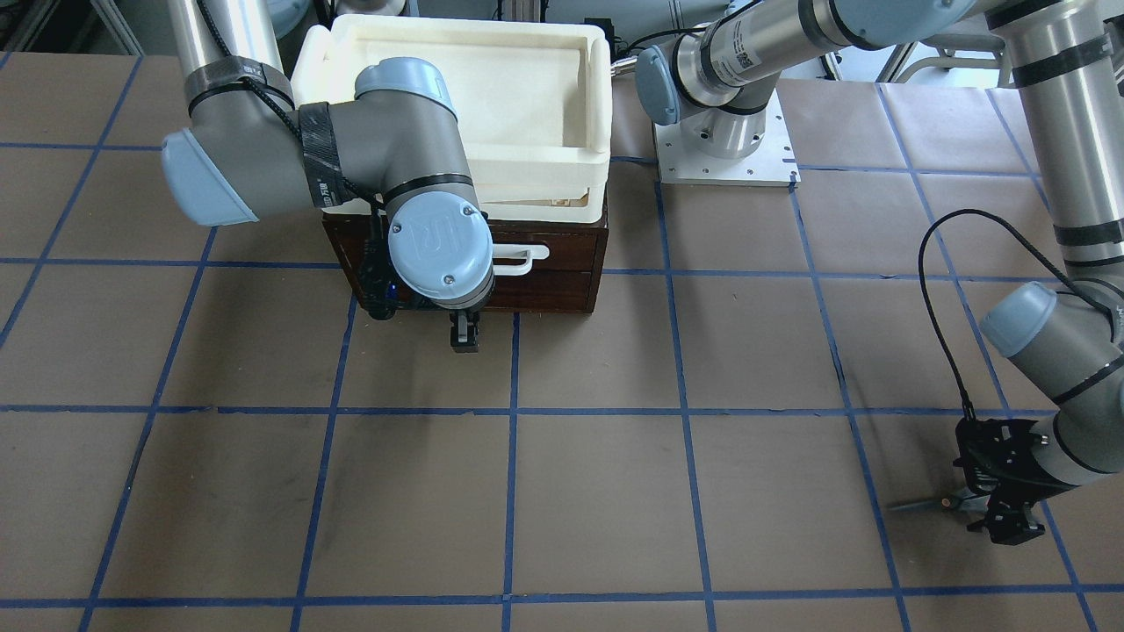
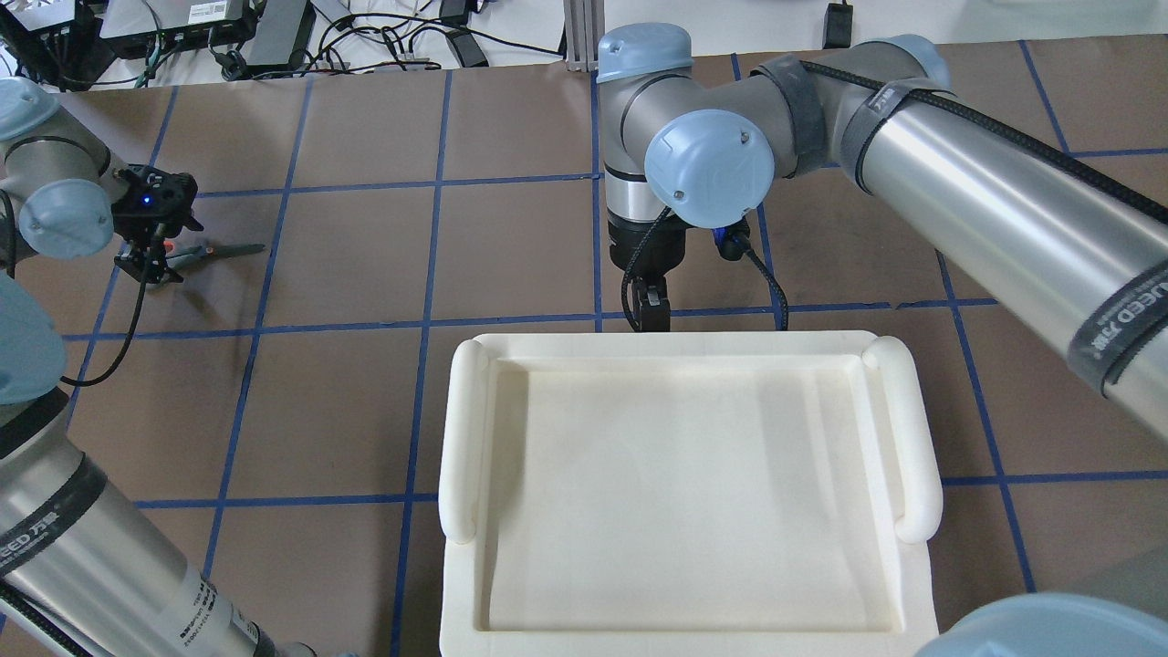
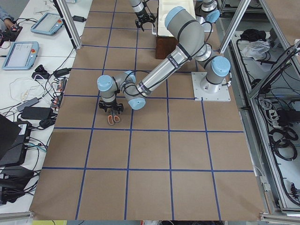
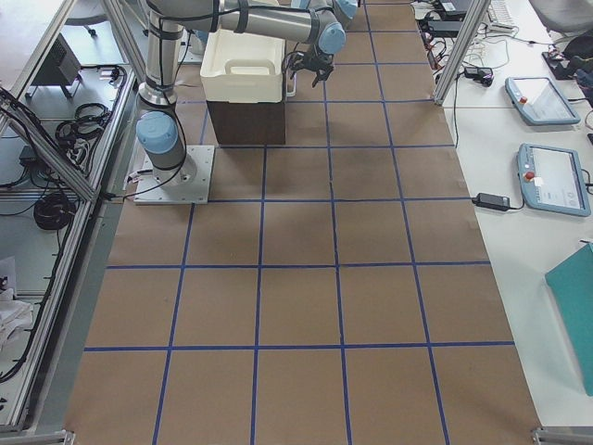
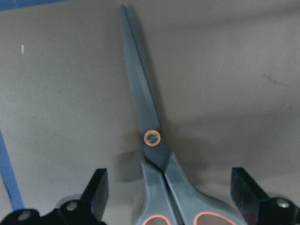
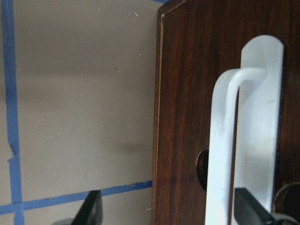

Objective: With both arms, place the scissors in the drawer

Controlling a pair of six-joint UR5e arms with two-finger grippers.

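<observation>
The pointed blades of the scissors lie bare on the tabletop, so my left gripper should next grab the scissors [image 5: 152, 138] by the grey necks of the handles.
The scissors [image 5: 152, 138] lie flat on the brown table, also seen in the front view [image 1: 922, 505] and the overhead view [image 2: 219, 249]. My left gripper [image 5: 171, 187] is open and low over them, with one finger on each side of the grey, orange-lined handles. The dark brown drawer [image 1: 562, 250] looks shut, with its white bar handle [image 1: 520, 260] on the front. My right gripper [image 1: 464, 338] is open in front of it. In the right wrist view the handle [image 6: 225, 140] stands between the fingers, close to the right finger [image 6: 248, 208].
A cream-white plastic tray [image 1: 544, 167] sits on top of the drawer cabinet. The white base plate [image 1: 724, 158] of an arm stands beside the cabinet. Blue tape lines grid the brown table.
</observation>
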